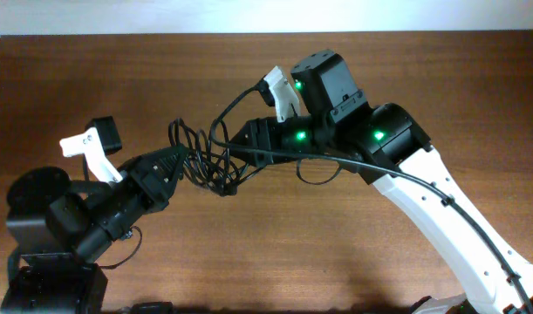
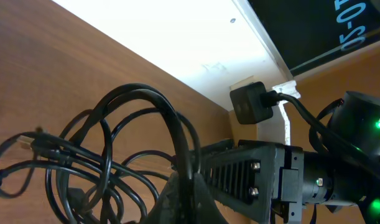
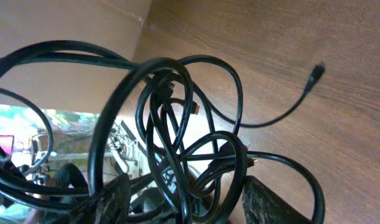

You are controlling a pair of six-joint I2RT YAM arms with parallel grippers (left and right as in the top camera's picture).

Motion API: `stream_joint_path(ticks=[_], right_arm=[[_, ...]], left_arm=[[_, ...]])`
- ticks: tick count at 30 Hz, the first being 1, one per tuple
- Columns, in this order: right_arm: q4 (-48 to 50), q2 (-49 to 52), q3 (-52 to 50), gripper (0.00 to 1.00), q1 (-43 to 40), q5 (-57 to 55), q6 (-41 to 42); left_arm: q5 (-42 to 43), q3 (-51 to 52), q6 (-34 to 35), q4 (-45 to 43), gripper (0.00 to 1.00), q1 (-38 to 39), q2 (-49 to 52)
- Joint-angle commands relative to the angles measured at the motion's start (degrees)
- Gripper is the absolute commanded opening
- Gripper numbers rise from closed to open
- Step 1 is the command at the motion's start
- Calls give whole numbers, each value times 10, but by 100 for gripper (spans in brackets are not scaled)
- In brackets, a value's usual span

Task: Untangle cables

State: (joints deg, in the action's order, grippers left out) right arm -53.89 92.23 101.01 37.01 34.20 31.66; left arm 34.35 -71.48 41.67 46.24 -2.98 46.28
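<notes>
Several loops of the cables hang between the wide-open fingers, so it is time for my right gripper to close on those loops, which would catch them.
The cables point(image 1: 203, 150) are a knot of thin black loops in the middle of the wooden table. My left gripper point(image 1: 187, 166) is at the knot's left side and is shut on a strand of the cables point(image 2: 115, 143), which rises from between its fingers point(image 2: 191, 199). My right gripper point(image 1: 242, 146) is at the knot's right side. Its fingers point(image 3: 190, 208) are wide apart, with several loops of the cables point(image 3: 177, 124) hanging between them. One loose plug end point(image 3: 314, 71) hangs in the air above the table.
The wooden table point(image 1: 336, 253) ends at a pale back edge point(image 1: 161, 17). The right arm's gripper is close to my left gripper, across the knot. A thicker arm wire point(image 1: 440, 196) runs along the right arm.
</notes>
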Motion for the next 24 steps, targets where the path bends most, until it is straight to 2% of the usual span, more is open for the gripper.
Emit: stream_joint_path(ticks=[1, 3, 4, 7, 8, 9, 13, 18, 21, 24], right_arm=[[1, 1, 4, 55, 5, -9, 17], [1, 1, 3, 55, 5, -9, 17], [-1, 1, 3, 49, 5, -9, 17], [-3, 1, 2, 47, 5, -30, 17], [-2, 2, 2, 19, 5, -32, 17], [-2, 2, 2, 4, 5, -34, 17], [-10, 2, 2, 4, 5, -112, 16], [-98, 2, 2, 4, 0, -379, 16], [-150, 2, 2, 4, -47, -461, 16], [-180, 2, 2, 4, -135, -469, 16]], left_arm=[[15, -16, 6, -12, 0, -2, -3], [15, -16, 8, -43, 0, -2, -3], [15, -16, 12, -56, 0, -2, -3], [15, -16, 16, -110, 0, -2, -3], [15, -16, 21, -117, 0, -2, -3], [15, -16, 25, -119, 0, -2, -3], [15, -16, 25, -120, 0, -2, -3], [14, -16, 24, -134, 5, -2, -3], [13, -16, 24, -137, 18, -2, -3], [13, -16, 1, -136, 22, -2, -3]])
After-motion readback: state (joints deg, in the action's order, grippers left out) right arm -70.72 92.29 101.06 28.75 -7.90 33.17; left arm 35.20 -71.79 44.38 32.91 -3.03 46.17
